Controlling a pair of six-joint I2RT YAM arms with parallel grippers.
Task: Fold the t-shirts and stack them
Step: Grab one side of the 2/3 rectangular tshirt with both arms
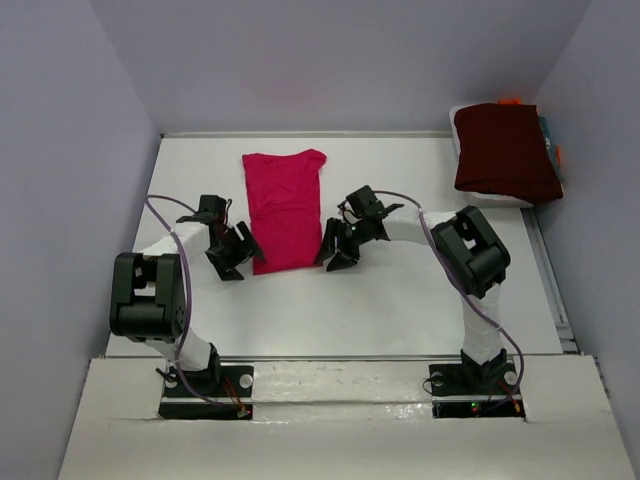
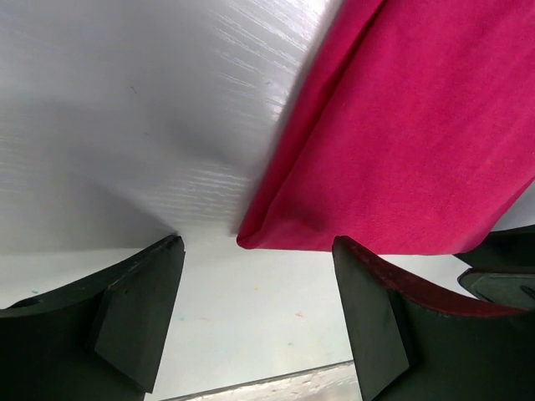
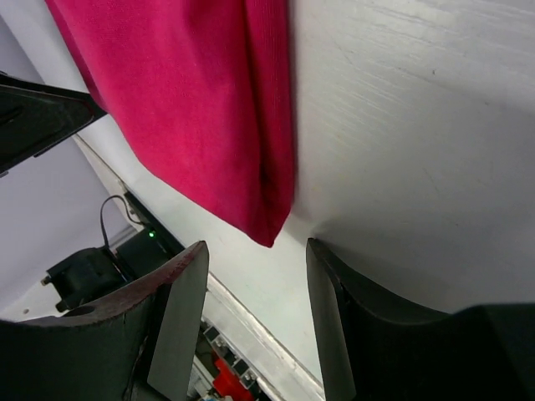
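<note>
The left gripper grabs the crimson-pink t-shirt by its near corner (image 1: 257,270) next, opposite the right gripper's corner, to fold the t-shirt's near end over the strip (image 1: 286,210).
A crimson-pink t-shirt (image 1: 284,208) lies on the white table, folded into a long strip with its sleeves tucked in. My left gripper (image 1: 236,262) is open and empty at the strip's near left corner; that corner (image 2: 251,238) shows just ahead of the jaws. My right gripper (image 1: 336,256) is open and empty at the near right corner, which shows (image 3: 269,234) just ahead of its jaws. A dark maroon folded t-shirt (image 1: 503,150) rests at the far right.
The maroon shirt lies on a white block (image 1: 520,198) by the right wall. Grey walls close the table at left, back and right. A metal rail (image 1: 340,357) runs along the table's near edge.
</note>
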